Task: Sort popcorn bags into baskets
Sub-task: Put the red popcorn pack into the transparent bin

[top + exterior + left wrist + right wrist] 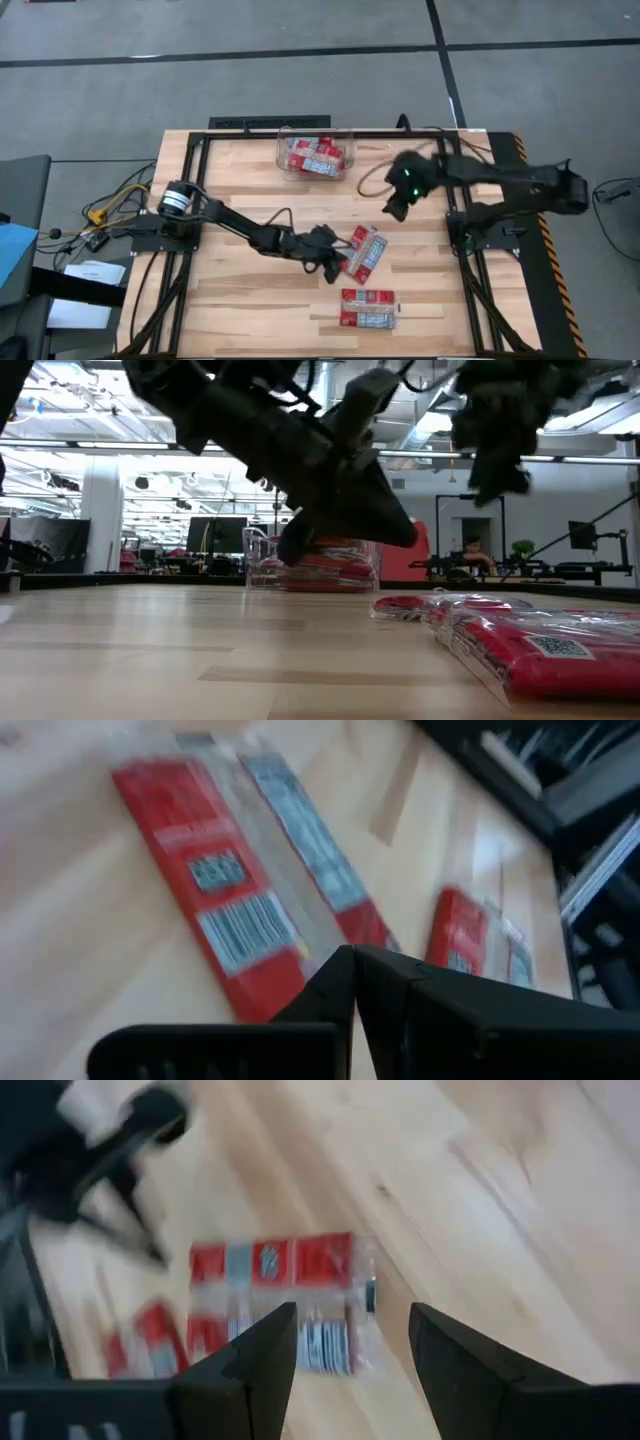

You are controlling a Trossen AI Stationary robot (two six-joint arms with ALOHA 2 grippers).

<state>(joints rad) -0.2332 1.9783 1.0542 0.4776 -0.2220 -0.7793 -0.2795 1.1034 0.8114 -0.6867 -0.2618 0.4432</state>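
The robot's right hand should next grab the middle red popcorn bag by its clear wrapper (364, 254) to sort it into the clear tub (315, 155).
Two red popcorn bags lie flat on the wooden table: one (365, 250) near the middle, one (368, 308) closer to the near edge. More red bags lie inside the clear tub (315, 155) at the far edge. My left gripper (330, 252) is shut and hangs above the table just left of the middle bag (225, 885); its fingertips (352, 960) are over that bag's near end. My right gripper (398, 205) is open, held up in the air between the tub and the middle bag, and looks down on a bag (275, 1290).
A black frame rail (330, 128) runs round the table top, close behind the tub. Cables (375, 180) loop on the table next to the right arm. Bare wood (240, 300) lies to the left of the two loose bags.
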